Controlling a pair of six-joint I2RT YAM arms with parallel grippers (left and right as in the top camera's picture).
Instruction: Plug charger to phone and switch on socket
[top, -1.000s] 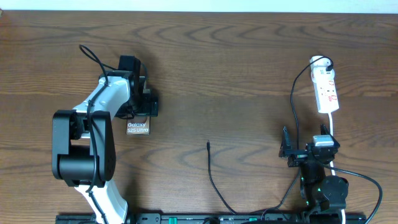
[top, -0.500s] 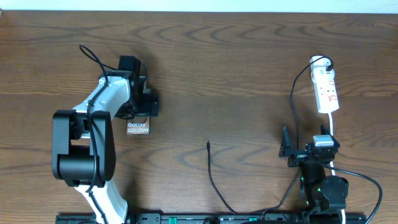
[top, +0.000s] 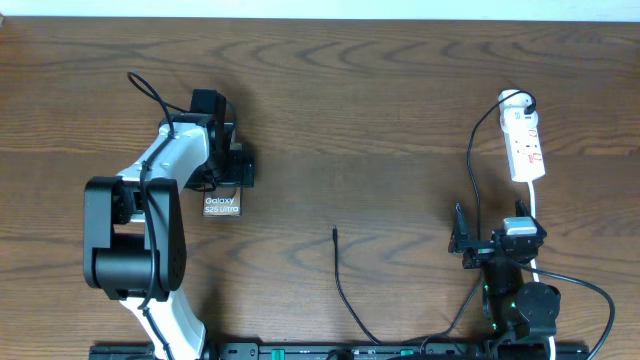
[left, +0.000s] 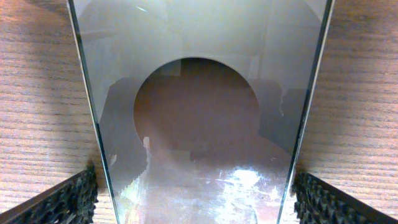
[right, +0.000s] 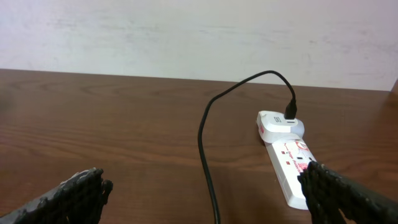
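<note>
My left gripper grabs the phone across its long edges toward the phone's far end (left: 199, 182) next, leaving the end with the text free for handover to my right gripper.
The phone (top: 222, 206) lies flat on the table at the left, its "Galaxy S25 Ultra" text showing. My left gripper (top: 228, 168) is over its far end. In the left wrist view the phone (left: 199, 124) fills the space between the fingers (left: 196, 199), and both pads stand clear of its long edges. The charger's connector tip (top: 334, 233) lies free mid-table, with its cable running to the front edge. The socket (top: 524, 145) lies at the far right with a white charger plug in its far end. My right gripper (top: 466, 240) is open and empty in front of the socket (right: 289, 158).
A black cable (right: 205, 143) runs from the plug on the socket toward my right gripper and passes between its fingers in the right wrist view. A white cord (top: 536, 205) leads from the socket to the front. A pale wall stands behind the table.
</note>
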